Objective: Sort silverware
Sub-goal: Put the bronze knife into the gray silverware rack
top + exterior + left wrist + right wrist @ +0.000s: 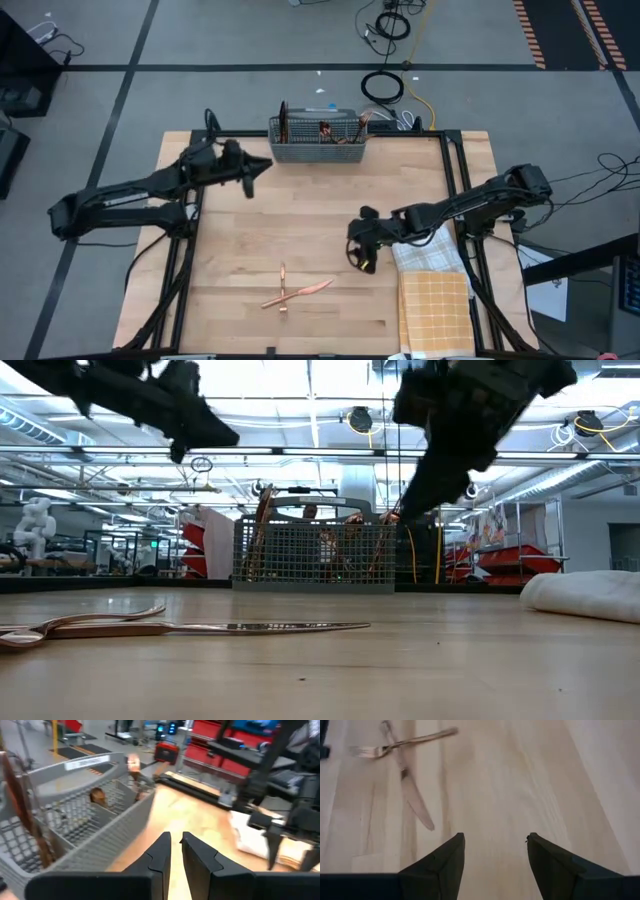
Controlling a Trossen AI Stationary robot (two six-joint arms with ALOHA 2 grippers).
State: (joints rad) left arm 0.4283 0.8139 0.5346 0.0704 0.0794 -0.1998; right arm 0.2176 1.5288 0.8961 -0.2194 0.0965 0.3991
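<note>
My right gripper closes on the crossed knife (283, 298) next, just beside where the fork lies across it, to sort the knife into the grey mesh caddy (318, 140).
A copper knife (305, 291) (412, 795) and fork (283, 280) (405, 742) lie crossed on the wooden table near its front edge, the fork resting on the knife. The grey mesh caddy (318, 140) (80, 815) stands at the far edge with several copper pieces upright in it. My left gripper (265, 165) (175, 840) hovers in the air just left of the caddy, pointing almost level. There is only a narrow gap between its fingers and nothing in it. My right gripper (362, 260) (495, 840) hangs open above bare table, right of the crossed pair and slanting down toward it.
A white cloth (425, 250) (585, 595) and an orange checked cloth (435, 310) lie at the table's right edge, beside my right arm. Bare wood stretches between the caddy and the crossed pair. Cables (385, 85) lie on the floor beyond the table.
</note>
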